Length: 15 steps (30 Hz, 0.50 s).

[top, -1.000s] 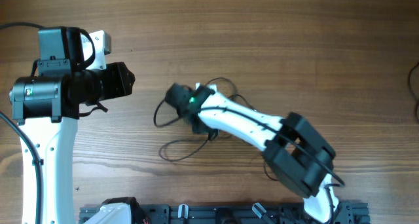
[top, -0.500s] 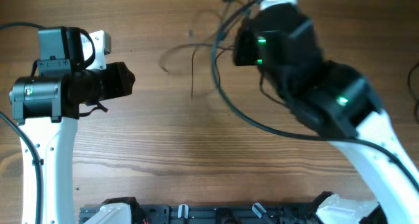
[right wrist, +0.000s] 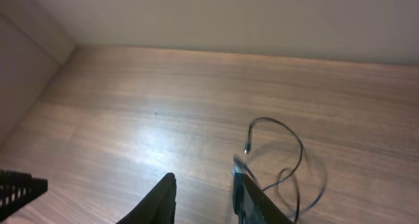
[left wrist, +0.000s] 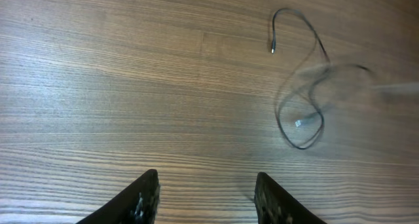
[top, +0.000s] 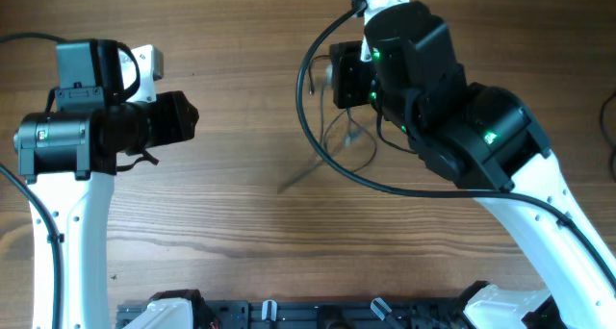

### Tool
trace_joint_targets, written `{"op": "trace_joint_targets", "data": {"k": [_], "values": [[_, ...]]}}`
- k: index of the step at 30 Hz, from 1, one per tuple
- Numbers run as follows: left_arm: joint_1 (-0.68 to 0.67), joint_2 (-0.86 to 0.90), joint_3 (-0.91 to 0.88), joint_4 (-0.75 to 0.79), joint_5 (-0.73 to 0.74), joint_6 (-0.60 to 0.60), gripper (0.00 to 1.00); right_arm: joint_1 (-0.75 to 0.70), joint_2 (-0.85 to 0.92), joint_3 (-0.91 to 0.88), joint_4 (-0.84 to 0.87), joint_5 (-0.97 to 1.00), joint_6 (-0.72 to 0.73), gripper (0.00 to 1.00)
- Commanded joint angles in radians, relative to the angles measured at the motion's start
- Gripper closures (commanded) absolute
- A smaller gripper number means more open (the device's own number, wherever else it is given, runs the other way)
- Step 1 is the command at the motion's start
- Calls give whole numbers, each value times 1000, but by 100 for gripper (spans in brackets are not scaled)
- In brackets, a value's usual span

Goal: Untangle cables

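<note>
The black cable should be grabbed along its length by my right gripper next, so that its plug end stays free to slip out and untangle.
A thin black cable [left wrist: 301,147] lies in loose loops on the wooden table, with one plug end [left wrist: 272,49] and a small white connector [left wrist: 298,123]. Part of it is motion-blurred. In the overhead view the cable [top: 339,137] is a faint blur under my raised right arm. My right gripper [right wrist: 204,185] is high above the table with its jaws apart. The blurred cable [right wrist: 300,147] runs close by its right fingertip, and I cannot tell whether they touch. My left gripper [left wrist: 206,185] is open and empty, left of the cable.
The left arm [top: 106,127] stands over the table's left side. The right arm [top: 452,108] fills the upper right, with its own thick black lead [top: 318,137] hanging in a wide curve. A dark rail [top: 318,315] runs along the front edge.
My right arm rose from the table's middle to high at the far centre, lifting the cable with it. The cable now swings blurred below it. The left arm has not moved.
</note>
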Motion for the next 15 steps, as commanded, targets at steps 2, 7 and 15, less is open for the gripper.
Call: {"op": "trace_joint_targets", "data": {"k": [2, 7, 15], "values": [[6, -16, 13, 0, -2, 2, 51, -2, 15, 5, -1, -32, -24, 71], [6, -16, 13, -7, -2, 2, 51, -2, 17, 5, -32, -2, -41, 73], [6, -16, 13, -10, -2, 2, 50, -2, 167, -129, -217, 131, 37, 53]]}}
